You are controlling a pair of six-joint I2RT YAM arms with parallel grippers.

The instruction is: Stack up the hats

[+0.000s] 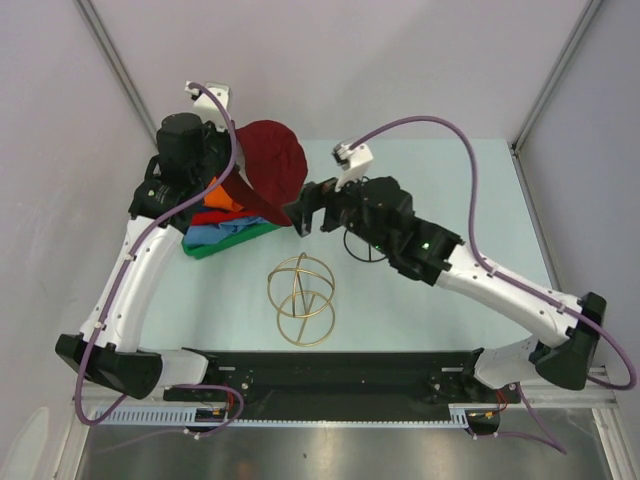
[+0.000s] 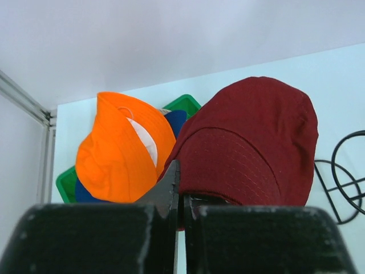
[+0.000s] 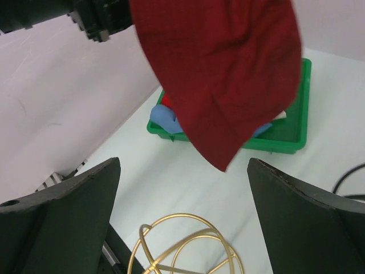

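The maroon hat needs to be stacked over the black wire globe with its top free, so my right gripper should grab it by its hanging brim corner (image 1: 281, 217) (image 3: 219, 153) next.
My left gripper (image 1: 232, 178) is shut on the brim of a maroon hat (image 1: 272, 163) and holds it up above the green tray (image 1: 232, 244). In the left wrist view the jaws (image 2: 181, 197) pinch the maroon hat (image 2: 251, 142). An orange hat (image 2: 122, 148) sits behind it in the tray over a navy hat (image 2: 175, 120). Orange (image 1: 222, 195), red and light blue (image 1: 225, 231) hats lie piled in the tray. My right gripper (image 1: 301, 216) is open and empty, just beside the hanging maroon hat (image 3: 222, 68), whose lowest corner hangs above and between its fingers (image 3: 74, 211).
A gold wire globe (image 1: 303, 298) stands on the table in front of the tray; it also shows in the right wrist view (image 3: 182, 245). A black wire globe (image 1: 362, 247) lies partly under the right arm and shows in the left wrist view (image 2: 345, 182). Walls close in left and back.
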